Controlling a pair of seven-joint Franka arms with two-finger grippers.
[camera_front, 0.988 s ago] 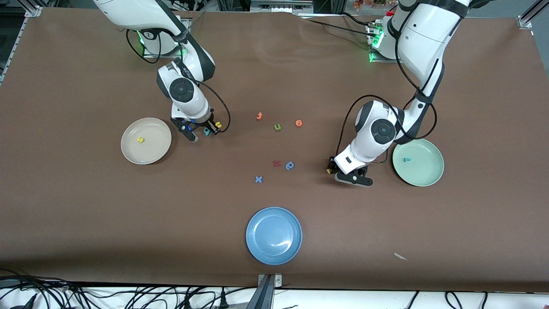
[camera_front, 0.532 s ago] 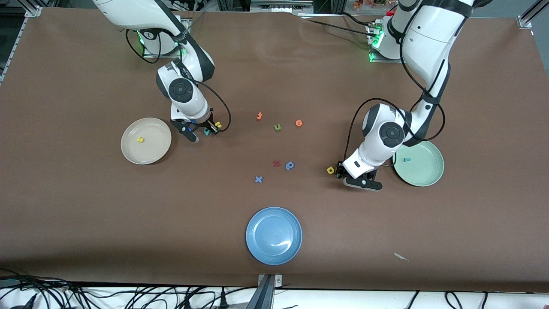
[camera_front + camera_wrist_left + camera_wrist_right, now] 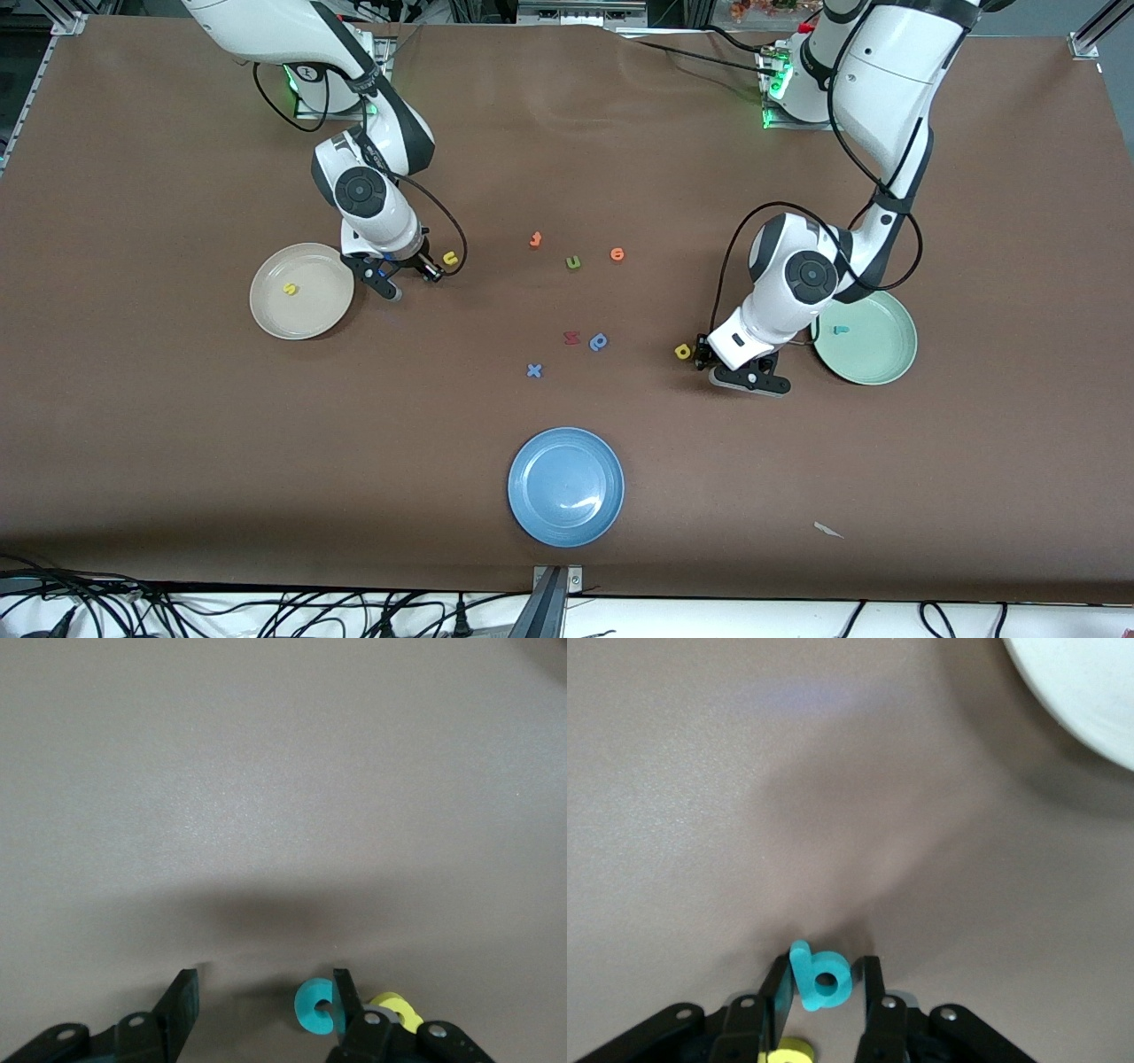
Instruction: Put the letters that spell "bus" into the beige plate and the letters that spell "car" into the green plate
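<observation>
The left gripper should take hold of the teal c next by its curved back [image 3: 303, 1005] and open ends. The robot should then add the c to the green plate.
My right gripper [image 3: 409, 280] sits low beside the beige plate [image 3: 310, 310], shut on the teal b [image 3: 822, 979], which shows only in the right wrist view. The yellow u [image 3: 451, 259] lies just off it on the table. A yellow s [image 3: 289, 288] rests in the beige plate. My left gripper [image 3: 737, 368] is open, low over the table next to the green plate [image 3: 873, 359], which holds the teal r [image 3: 840, 330]. The teal c [image 3: 312, 1008] lies between its fingers, against one of them. The yellow a [image 3: 683, 352] lies just outside that finger.
Two orange letters [image 3: 535, 239] [image 3: 617, 254] and an olive u [image 3: 573, 262] lie mid-table. Nearer the camera are a red letter [image 3: 571, 338], a dark blue b-like letter [image 3: 599, 341] and a blue x [image 3: 533, 370]. A blue plate [image 3: 565, 486] sits by the front edge.
The right gripper closed on the teal b and shifted toward the beige plate, leaving the yellow u behind. The left gripper slid toward the green plate, uncovering the yellow a, then held still.
</observation>
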